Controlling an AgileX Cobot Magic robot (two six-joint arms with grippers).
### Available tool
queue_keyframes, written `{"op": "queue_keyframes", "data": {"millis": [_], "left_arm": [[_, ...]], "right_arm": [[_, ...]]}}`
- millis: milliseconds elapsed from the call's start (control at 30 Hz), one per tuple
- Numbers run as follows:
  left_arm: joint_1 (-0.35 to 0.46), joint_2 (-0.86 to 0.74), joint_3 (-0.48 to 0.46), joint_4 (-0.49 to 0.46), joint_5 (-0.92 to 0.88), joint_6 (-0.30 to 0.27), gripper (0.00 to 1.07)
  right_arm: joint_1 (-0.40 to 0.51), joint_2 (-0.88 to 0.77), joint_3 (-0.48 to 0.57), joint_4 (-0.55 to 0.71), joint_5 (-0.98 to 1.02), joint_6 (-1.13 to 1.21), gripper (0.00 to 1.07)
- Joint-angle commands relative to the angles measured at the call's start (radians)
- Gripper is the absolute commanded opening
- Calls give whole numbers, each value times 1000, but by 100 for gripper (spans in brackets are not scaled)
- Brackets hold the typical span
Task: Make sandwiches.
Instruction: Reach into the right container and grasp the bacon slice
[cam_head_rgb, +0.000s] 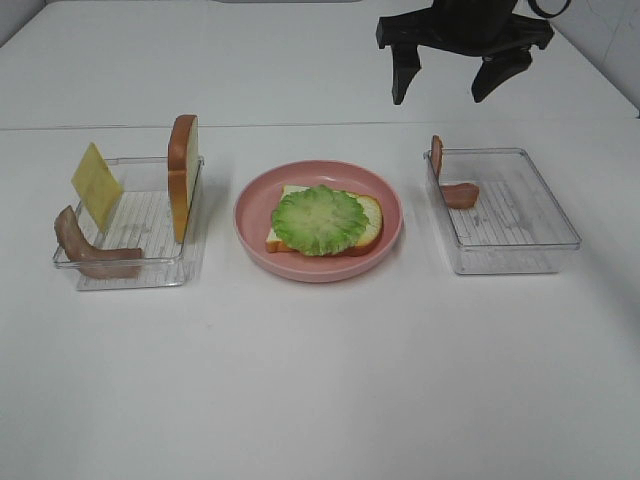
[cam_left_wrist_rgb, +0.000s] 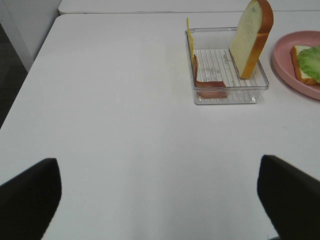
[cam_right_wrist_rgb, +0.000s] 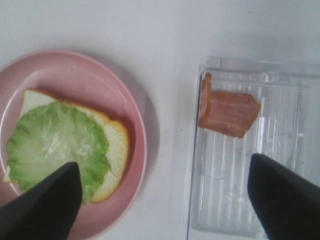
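One end of the bacon stands up along the clear tray's side while the rest lies flat. My right gripper should grab that raised end (cam_head_rgb: 437, 153) (cam_right_wrist_rgb: 205, 95) next.
A pink plate (cam_head_rgb: 250, 190) in the middle holds one bread slice (cam_head_rgb: 369, 215) with a green lettuce leaf (cam_head_rgb: 320, 219) on top. The left clear tray (cam_head_rgb: 130, 283) holds a second bread slice (cam_head_rgb: 183, 175) standing on edge, a yellow cheese square (cam_head_rgb: 97, 185) and a curled bacon strip (cam_head_rgb: 95, 252). The right clear tray (cam_head_rgb: 515, 245) holds another bacon strip (cam_head_rgb: 455, 188) against its left wall. My right gripper (cam_head_rgb: 447, 85) hangs open and empty above the table behind the right tray. My left gripper (cam_left_wrist_rgb: 160, 200) is open and empty, high over bare table well short of the left tray (cam_left_wrist_rgb: 227, 97).
The right wrist view shows the plate's rim (cam_right_wrist_rgb: 137, 130), the lettuce (cam_right_wrist_rgb: 55, 145), and the bacon (cam_right_wrist_rgb: 227, 112) in its tray (cam_right_wrist_rgb: 280, 150). The white table (cam_head_rgb: 320, 380) has a seam line behind the trays.
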Motion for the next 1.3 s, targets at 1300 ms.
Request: {"op": "queue_keyframes", "data": {"millis": [1300], "left_arm": [[-2,-20,2,6,-2,0,102]], "right_arm": [[-114,372,-280,163,32,24,74]]}}
